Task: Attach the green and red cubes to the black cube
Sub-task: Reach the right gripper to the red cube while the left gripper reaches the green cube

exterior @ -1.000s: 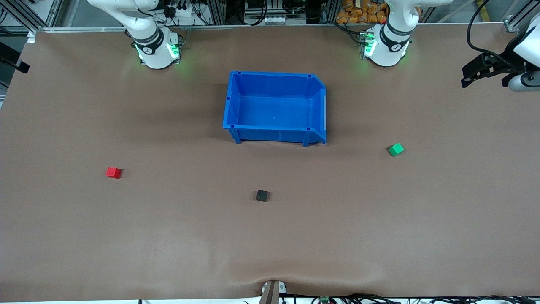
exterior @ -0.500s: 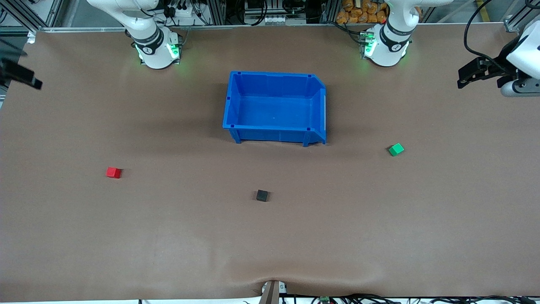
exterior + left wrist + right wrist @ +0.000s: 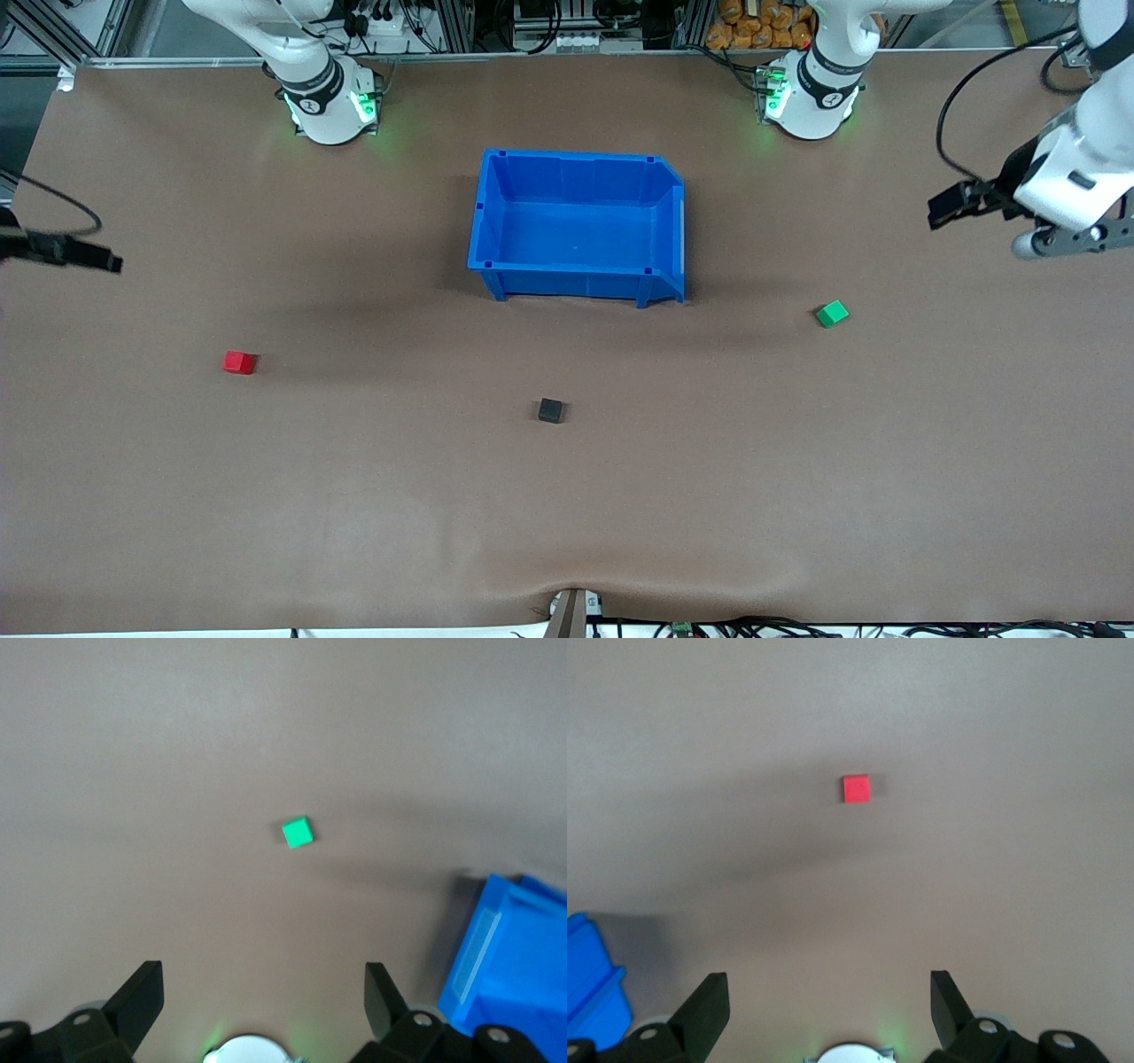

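Observation:
My right gripper grabs the red cube (image 3: 238, 361) by its opposite sides next, to attach it to the black cube (image 3: 550, 409).
The red cube (image 3: 238, 361) lies toward the right arm's end of the table and also shows in the right wrist view (image 3: 855, 788). The green cube (image 3: 832, 313) lies toward the left arm's end and shows in the left wrist view (image 3: 297, 832). The black cube (image 3: 550, 409) lies between them, nearer the front camera than the blue bin. My left gripper (image 3: 263, 979) is open and empty, up over bare table short of the green cube; its hand shows in the front view (image 3: 1059, 241). My right gripper (image 3: 830, 988) is open and empty over bare table short of the red cube.
An empty blue bin (image 3: 496, 266) stands mid-table, between the arm bases and the black cube; its corner shows in both wrist views (image 3: 514, 966) (image 3: 589, 992). Only a black part of the right wrist (image 3: 66, 252) shows at the front view's edge.
Both hands have come in over the table's ends, the left toward the green cube, the right toward the red cube. The cubes and bin have not moved.

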### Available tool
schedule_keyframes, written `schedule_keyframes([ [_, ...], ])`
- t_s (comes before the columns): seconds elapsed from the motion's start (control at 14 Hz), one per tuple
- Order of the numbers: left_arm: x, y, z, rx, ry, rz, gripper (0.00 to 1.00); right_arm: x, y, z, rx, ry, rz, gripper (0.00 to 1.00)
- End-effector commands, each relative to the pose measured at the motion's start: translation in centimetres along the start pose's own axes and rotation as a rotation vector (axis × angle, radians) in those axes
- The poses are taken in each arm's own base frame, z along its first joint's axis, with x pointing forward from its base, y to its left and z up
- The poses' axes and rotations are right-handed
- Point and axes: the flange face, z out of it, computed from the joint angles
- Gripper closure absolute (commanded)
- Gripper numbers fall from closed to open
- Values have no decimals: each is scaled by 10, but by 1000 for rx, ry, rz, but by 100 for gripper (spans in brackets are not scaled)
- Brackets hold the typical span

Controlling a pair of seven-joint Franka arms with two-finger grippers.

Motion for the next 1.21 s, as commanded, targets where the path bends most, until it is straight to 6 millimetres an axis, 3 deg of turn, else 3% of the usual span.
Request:
schedule_keyframes([
  [0.0,12,-14,39,11,17,-75,0,44,27,40,87,6,51,0],
  [0.21,17,-24,89,-1,41,-129,0,78,23,111,105,-90,66,0],
  [0.29,17,-28,106,-9,54,-153,0,81,25,122,105,-88,73,0],
  [0.36,17,-27,122,-14,66,-166,0,82,29,129,97,-91,74,0],
  [0.5,18,-21,155,-26,73,-243,0,96,22,174,82,-160,67,0],
  [0.64,27,-13,190,-18,29,-346,0,104,27,212,77,-218,71,0],
  [1.0,25,-7,267,-55,82,-363,0,119,29,252,-8,-210,42,0],
  [1.14,27,-1,296,-60,68,-363,0,121,29,278,-13,-187,37,0],
])
